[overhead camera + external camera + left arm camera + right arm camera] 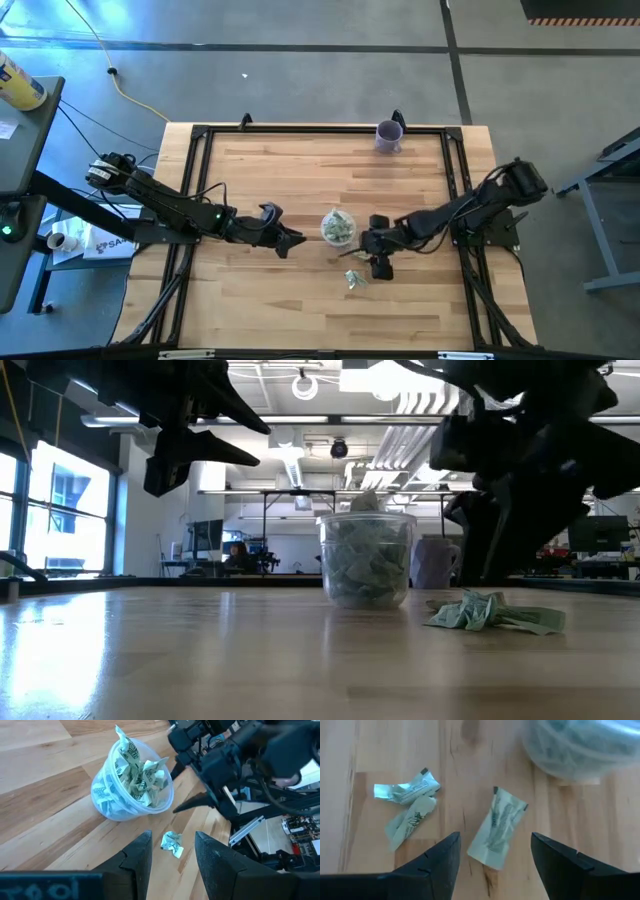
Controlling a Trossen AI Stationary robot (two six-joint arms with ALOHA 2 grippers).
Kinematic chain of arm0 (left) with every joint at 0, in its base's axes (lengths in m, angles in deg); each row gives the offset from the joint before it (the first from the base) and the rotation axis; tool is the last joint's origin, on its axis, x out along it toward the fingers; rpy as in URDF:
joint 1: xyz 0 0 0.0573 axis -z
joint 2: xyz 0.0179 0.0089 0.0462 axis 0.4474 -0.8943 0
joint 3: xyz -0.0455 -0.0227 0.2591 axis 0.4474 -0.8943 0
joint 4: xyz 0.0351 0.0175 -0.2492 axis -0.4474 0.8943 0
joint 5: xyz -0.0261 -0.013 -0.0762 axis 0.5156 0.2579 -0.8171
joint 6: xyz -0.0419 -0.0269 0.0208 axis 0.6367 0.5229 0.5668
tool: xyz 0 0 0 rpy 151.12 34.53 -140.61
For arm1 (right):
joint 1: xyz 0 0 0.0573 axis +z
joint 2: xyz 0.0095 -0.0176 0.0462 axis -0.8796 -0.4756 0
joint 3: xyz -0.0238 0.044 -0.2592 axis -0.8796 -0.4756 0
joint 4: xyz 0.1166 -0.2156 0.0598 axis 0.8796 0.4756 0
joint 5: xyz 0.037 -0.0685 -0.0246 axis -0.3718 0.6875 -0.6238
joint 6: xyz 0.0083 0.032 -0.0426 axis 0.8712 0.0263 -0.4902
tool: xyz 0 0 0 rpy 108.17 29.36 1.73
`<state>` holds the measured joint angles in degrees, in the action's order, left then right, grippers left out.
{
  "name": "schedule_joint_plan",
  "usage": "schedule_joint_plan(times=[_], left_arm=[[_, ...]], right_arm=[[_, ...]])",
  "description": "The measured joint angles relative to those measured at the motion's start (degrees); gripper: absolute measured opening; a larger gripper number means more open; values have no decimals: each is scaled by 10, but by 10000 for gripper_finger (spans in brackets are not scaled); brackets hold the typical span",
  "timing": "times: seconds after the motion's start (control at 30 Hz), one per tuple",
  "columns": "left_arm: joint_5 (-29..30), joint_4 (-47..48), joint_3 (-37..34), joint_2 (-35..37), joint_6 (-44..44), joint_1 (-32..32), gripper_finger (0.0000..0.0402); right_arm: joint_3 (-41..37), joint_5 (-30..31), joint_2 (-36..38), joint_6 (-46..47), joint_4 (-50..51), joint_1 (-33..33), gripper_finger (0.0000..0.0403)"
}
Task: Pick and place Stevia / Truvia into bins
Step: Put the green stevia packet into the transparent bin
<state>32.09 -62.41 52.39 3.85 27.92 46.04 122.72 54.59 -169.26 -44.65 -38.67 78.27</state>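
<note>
My right gripper grips the loose sachet by its printed middle [498,829] next, to add it to the clear cup.
The clear cup [338,227] stands mid-table, filled with pale green sachets; it also shows in the low view [367,560] and the left wrist view [132,775]. A few loose sachets [355,280] lie flat on the wood near the cup's near side [490,612]. My right gripper [492,852] is open above them, its fingers standing either side of one sachet [497,827] without touching it; two more sachets [410,805] lie beside it. My left gripper [172,852] is open and hovers left of the cup, with a loose sachet [172,843] showing beyond its fingers.
A purple cup [389,135] stands near the table's far edge, behind the clear cup. A black frame [320,128] runs along the table's far side and both flanks. Bare wood lies on the left and near parts of the table [250,300].
</note>
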Motion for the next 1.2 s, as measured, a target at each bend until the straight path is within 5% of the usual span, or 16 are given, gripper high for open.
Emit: schedule_joint_plan(times=[0.17, 0.4, 0.77, 0.93, 1.07, 1.2], left_arm=[[0, 1, 0, 0, 0, 0, 182], [0, 6, 0, 0, 0, 0, 182], [-1, 6, 0, 0, 0, 0, 182], [-1, 6, 0, 0, 4, 0, 182], [-1, 6, 0, 0, 4, 0, 182], [-1, 6, 0, 0, 4, 0, 182]], right_arm=[[-5, 69, -41, 25, -19, 15, 230], [-2, 78, -77, 42, -62, 13, 205], [1, 31, -72, 50, -41, -6, 9], [28, 34, -12, 60, 88, -6, 13], [52, 91, 81, 43, 160, -10, 5], [68, 142, 149, 26, 152, -62, 1]])
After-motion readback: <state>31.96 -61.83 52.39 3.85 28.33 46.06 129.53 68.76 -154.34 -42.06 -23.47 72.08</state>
